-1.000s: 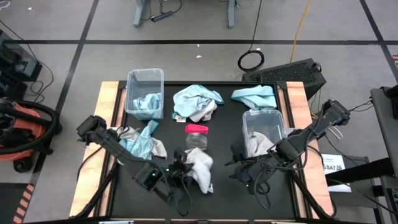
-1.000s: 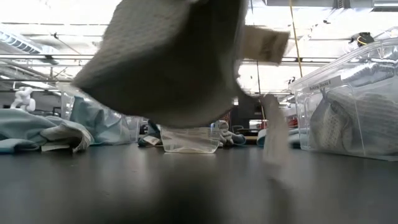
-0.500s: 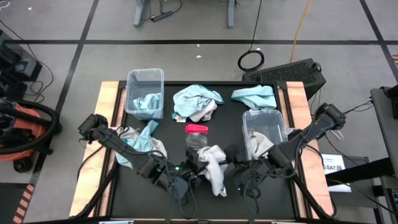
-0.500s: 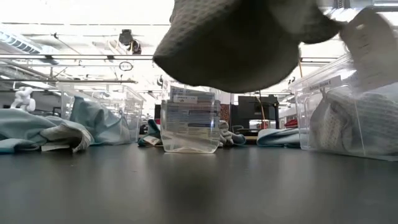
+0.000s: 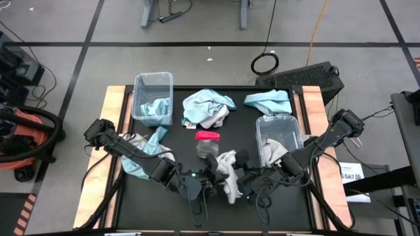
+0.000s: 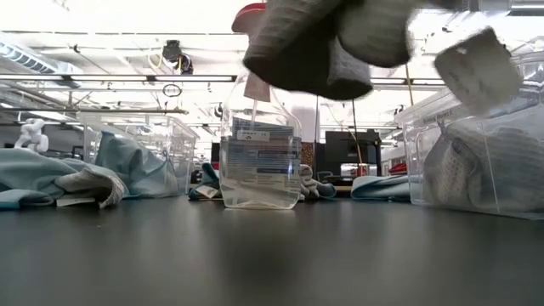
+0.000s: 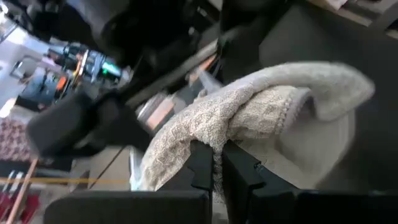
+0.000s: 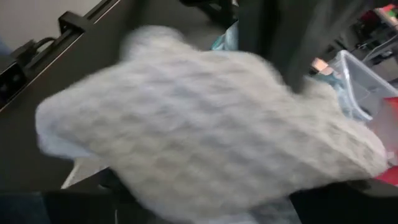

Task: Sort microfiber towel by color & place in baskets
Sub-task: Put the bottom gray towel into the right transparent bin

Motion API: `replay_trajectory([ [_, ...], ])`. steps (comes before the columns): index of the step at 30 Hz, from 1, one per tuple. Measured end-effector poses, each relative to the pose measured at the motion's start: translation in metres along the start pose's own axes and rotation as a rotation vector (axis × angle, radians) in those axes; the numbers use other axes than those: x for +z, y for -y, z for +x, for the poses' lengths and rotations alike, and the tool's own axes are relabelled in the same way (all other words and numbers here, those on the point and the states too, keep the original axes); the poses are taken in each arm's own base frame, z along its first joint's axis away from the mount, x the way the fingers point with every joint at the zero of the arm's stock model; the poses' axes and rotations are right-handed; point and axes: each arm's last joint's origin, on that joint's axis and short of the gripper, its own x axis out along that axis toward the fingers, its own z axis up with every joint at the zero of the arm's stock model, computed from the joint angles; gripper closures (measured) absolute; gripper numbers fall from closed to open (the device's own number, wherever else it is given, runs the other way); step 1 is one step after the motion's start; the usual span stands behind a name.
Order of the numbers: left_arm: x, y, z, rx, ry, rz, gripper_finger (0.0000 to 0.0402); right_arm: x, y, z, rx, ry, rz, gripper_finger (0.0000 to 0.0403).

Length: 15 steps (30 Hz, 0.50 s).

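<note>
My right gripper grabs the grey-white towel by its loose drooping fold [image 5: 230, 186] [image 8: 211, 183] next, to sort the towel into the basket with the grey one.
A grey-white waffle-weave towel [image 5: 228, 172] hangs over the table's near middle, clear of the top in the low view [image 6: 331, 42]. My left gripper [image 5: 214, 176] is shut on it. My right gripper [image 5: 241, 174] stands open right beside the towel's right side, and the towel [image 8: 205, 137] fills its wrist view. One clear basket [image 5: 152, 80] at the far left holds a blue towel. The other basket [image 5: 279, 120] at the right holds a grey one. My left gripper pinches a bunched fold of the towel [image 7: 214, 146] between its two fingers, which come from the table's left, slanting a little downward. The towel is lifted clear and droops past the fingers toward the right. My right gripper: I cannot tell whether it touches the towel.
A clear spray bottle with a pinkish-red head [image 5: 207, 144] stands just beyond the held towel. A blue-and-grey heap [image 5: 146, 149] lies at the left, a blue-and-white heap [image 5: 207, 108] at the far middle, and a blue towel [image 5: 268, 99] behind the right basket.
My left gripper has carried the grey-white towel toward the table's right and upward, turning as it went; the towel now hangs higher, showing the spray bottle behind it in the low view. My right gripper has come left toward the towel.
</note>
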Motion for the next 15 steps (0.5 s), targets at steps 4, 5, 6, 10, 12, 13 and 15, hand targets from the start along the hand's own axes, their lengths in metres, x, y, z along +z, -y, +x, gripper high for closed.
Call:
replay_trajectory([
  [4, -0.0008, -0.0039, 0.0029, -0.030, 0.039, -0.010, 0.0386, 0.0030, 0.0005, -0.0002, -0.016, 0.026, -0.014, 0.0100],
  [5, -0.0017, -0.0049, 0.0039, -0.038, 0.043, -0.012, 0.0386, 0.0036, 0.0007, -0.0002, -0.017, 0.032, -0.018, 0.0102],
  [6, -0.0023, -0.0057, 0.0046, -0.043, 0.046, -0.013, 0.0386, 0.0044, 0.0009, -0.0002, -0.019, 0.039, -0.021, 0.0105],
  [10, -0.0038, -0.0076, 0.0063, -0.058, 0.056, -0.017, 0.0386, 0.0067, 0.0014, -0.0003, -0.024, 0.061, -0.041, 0.0124],
  [12, -0.0041, -0.0081, 0.0067, -0.058, 0.056, -0.018, 0.0386, 0.0067, 0.0014, -0.0002, -0.024, 0.061, -0.046, 0.0137],
  [13, -0.0042, -0.0082, 0.0068, -0.058, 0.056, -0.018, 0.0386, 0.0067, 0.0015, -0.0002, -0.026, 0.061, -0.049, 0.0145],
  [15, -0.0043, -0.0083, 0.0069, -0.058, 0.057, -0.013, 0.0386, 0.0067, 0.0015, -0.0002, -0.027, 0.061, -0.054, 0.0162],
])
